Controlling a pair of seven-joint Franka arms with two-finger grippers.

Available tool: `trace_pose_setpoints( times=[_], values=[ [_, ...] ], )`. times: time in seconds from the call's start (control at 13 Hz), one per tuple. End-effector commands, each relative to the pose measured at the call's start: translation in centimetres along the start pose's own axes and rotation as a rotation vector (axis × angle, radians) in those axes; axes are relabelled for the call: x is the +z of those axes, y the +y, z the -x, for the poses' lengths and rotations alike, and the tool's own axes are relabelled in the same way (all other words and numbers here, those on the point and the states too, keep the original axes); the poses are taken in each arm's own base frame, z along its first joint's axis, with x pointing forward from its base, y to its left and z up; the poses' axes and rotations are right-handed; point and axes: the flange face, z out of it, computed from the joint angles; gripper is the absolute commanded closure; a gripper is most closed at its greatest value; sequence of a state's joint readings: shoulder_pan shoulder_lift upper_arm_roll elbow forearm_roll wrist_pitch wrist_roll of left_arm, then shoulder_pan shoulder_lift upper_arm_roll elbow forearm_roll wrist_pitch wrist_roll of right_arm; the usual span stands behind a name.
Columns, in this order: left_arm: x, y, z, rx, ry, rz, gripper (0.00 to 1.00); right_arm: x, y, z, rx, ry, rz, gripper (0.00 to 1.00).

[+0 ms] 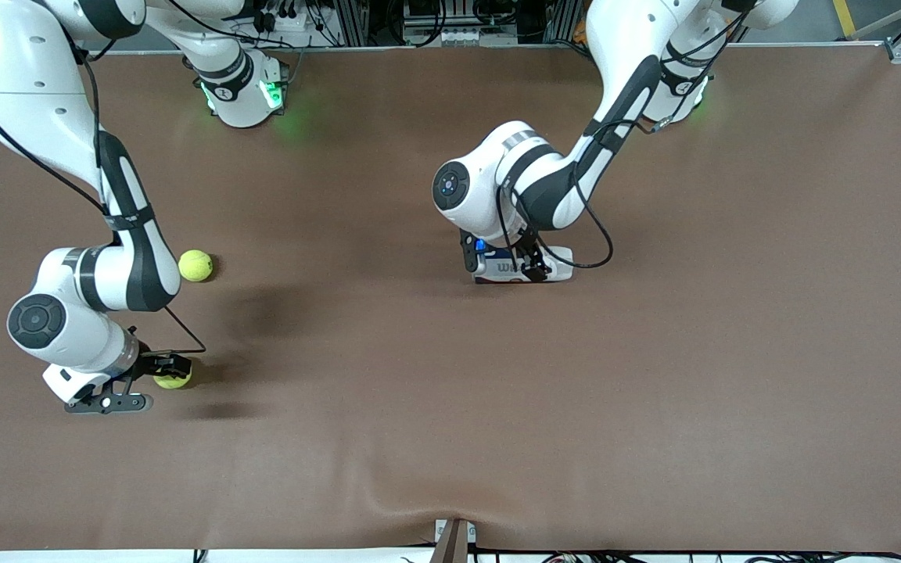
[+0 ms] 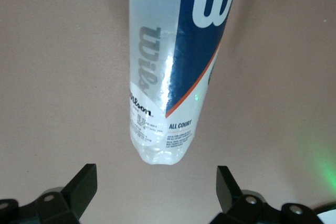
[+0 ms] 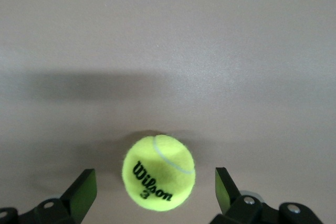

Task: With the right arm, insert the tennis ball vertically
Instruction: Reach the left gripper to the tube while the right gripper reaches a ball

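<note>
The tennis ball needs to go vertically into the can [image 1: 520, 267], so my right gripper will grab the ball by its fuzzy round sides next.
A yellow-green Wilson tennis ball [image 3: 158, 173] rests on the brown table toward the right arm's end, near the front camera [image 1: 174, 381]. My right gripper [image 3: 155, 178] hangs low over it, open, with a finger on each side and a gap to the ball on both [image 1: 163, 367]. A second tennis ball [image 1: 195, 265] lies farther from the camera, beside the right arm's forearm. A clear Wilson ball can [image 2: 169, 72] with a blue label lies on its side mid-table [image 1: 562, 259]. My left gripper [image 2: 155, 175] stands open over the can's closed end [image 1: 529, 267], holding nothing.
The brown mat [image 1: 450, 407] covers the whole table, with a wrinkle at its front edge beside a small bracket [image 1: 453, 539]. Both arm bases [image 1: 241, 86] stand along the edge farthest from the camera.
</note>
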State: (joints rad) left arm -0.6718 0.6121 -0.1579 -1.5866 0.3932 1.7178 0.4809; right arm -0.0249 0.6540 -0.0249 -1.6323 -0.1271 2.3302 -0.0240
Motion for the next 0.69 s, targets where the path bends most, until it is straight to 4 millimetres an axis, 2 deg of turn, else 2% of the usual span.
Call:
trace_pose_setpoints(
  times=[0.0, 0.15, 0.46, 0.62],
  values=[
    [1.0, 0.4, -0.9, 0.079, -0.028, -0.039, 0.0, 0.8, 0.2, -0.4, -0.035, -0.002, 0.006, 0.0],
    [1.8, 0.6, -1.1, 0.136, -0.049, -0.043, 0.0, 1.2, 0.0, 0.0, -0.026, -0.017, 0.001, 0.0],
    [2.9, 0.6, -1.9, 0.162, -0.055, -0.074, 0.0, 3.6, -0.5, 0.8, -0.029, -0.053, -0.004, 0.0],
    [3.4, 0.6, -2.1, 0.172, -0.04, -0.092, 0.0, 3.7, -0.5, 0.7, -0.036, -0.05, -0.003, 0.0]
  ],
)
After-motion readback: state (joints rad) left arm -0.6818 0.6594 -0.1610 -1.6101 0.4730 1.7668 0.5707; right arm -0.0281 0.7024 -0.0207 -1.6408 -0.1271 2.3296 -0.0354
